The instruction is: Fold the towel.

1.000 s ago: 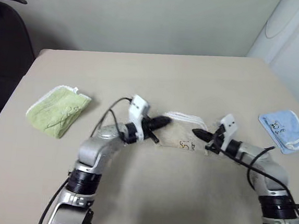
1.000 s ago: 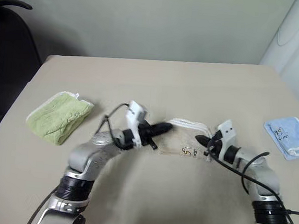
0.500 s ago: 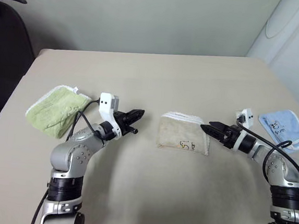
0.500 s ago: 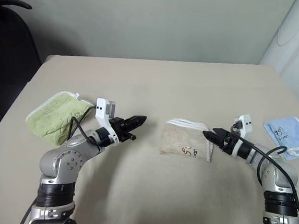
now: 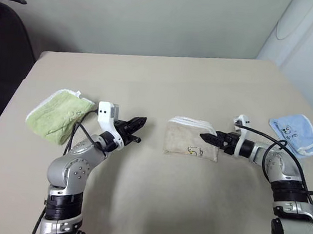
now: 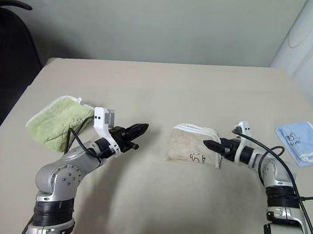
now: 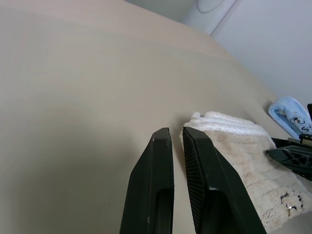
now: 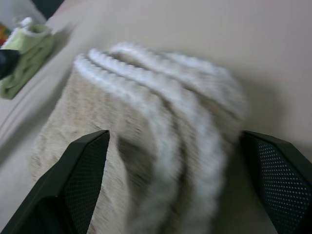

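The robot's right gripper should next take the towel by its folded end (image 5: 215, 148) (image 8: 207, 156) beside the dark mark, because the stacked layers bulge up there while the rest of the towel lies flat.
The towel (image 5: 189, 140) lies folded in a beige block at the middle of the table, with white corded edges stacked along its far side and a small dark mark near its front. My left gripper (image 5: 138, 123) hangs shut a short way to the left of the towel, pointing at it and holding nothing; the left wrist view shows its fingers (image 7: 161, 161) close together. My right gripper (image 5: 205, 137) is at the towel's right end. In the right wrist view its fingers (image 8: 80, 180) stand wide open on either side of the towel's corded edges (image 8: 161, 107).
A lime-green folded cloth (image 5: 58, 114) lies at the table's left, just behind my left arm. A light blue folded cloth (image 5: 297, 136) lies near the right edge. A dark chair (image 5: 4, 43) stands past the table's left side.
Both grippers were at the towel a second ago. The left has drawn away to the left, still shut. The right has let go, opened wide and come back to the towel's right end.
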You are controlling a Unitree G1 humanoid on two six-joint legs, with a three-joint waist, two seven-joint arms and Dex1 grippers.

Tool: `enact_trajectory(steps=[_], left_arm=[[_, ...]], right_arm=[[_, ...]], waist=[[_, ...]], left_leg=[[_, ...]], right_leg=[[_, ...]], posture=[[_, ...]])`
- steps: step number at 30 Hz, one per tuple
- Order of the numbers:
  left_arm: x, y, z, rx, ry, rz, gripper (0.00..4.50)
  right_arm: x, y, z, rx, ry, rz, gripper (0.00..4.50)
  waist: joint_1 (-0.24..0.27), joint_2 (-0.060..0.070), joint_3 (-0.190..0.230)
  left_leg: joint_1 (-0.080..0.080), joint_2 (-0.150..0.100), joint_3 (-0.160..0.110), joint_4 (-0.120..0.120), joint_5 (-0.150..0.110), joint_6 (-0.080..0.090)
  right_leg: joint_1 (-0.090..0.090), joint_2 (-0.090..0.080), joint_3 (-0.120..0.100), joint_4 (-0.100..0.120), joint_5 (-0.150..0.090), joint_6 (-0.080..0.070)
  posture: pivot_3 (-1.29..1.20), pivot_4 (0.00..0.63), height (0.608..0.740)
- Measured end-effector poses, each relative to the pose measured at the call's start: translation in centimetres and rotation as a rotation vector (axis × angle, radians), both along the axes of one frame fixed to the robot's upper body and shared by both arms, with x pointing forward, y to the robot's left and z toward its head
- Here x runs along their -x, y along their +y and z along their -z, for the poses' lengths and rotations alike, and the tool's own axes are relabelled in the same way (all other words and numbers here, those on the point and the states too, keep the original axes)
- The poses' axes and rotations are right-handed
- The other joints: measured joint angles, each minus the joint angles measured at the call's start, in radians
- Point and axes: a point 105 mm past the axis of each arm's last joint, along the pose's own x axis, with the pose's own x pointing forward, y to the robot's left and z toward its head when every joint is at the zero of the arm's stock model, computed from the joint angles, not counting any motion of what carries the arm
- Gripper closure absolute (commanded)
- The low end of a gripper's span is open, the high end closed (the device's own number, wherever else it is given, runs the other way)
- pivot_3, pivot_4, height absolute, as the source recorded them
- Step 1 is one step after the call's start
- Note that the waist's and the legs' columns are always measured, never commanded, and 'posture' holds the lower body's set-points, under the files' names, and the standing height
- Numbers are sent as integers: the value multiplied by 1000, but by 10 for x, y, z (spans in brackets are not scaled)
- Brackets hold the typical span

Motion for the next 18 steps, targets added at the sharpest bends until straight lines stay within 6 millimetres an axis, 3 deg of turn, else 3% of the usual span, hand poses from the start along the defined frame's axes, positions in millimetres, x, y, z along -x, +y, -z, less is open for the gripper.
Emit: enact_trajectory(steps=[6,8,11,18], left_arm=[[0,0,2,0,10,-6,4021],[1,-3,3,0,12,0,4021],[1,-6,4,-4,16,11,4021],[2,-8,5,-6,19,8,4021]], right_arm=[[2,14,1,2,-3,-58,42],[1,17,2,0,-5,-65,405],[2,19,4,-1,2,-67,1250],[8,16,11,-13,28,-52,3767]], waist=[[-2,0,0],[-3,0,0],[-6,0,0],[-5,0,0]], left_leg=[[0,0,0,0,0,0],[0,0,0,0,0,0],[0,0,0,0,0,0],[0,0,0,-1,0,0]], right_leg=[[0,0,0,0,0,0],[0,0,0,0,0,-1],[0,0,0,0,0,-1],[0,0,0,0,0,-1]], posture=[[0,150,740],[0,150,740],[0,150,740],[0,150,740]])
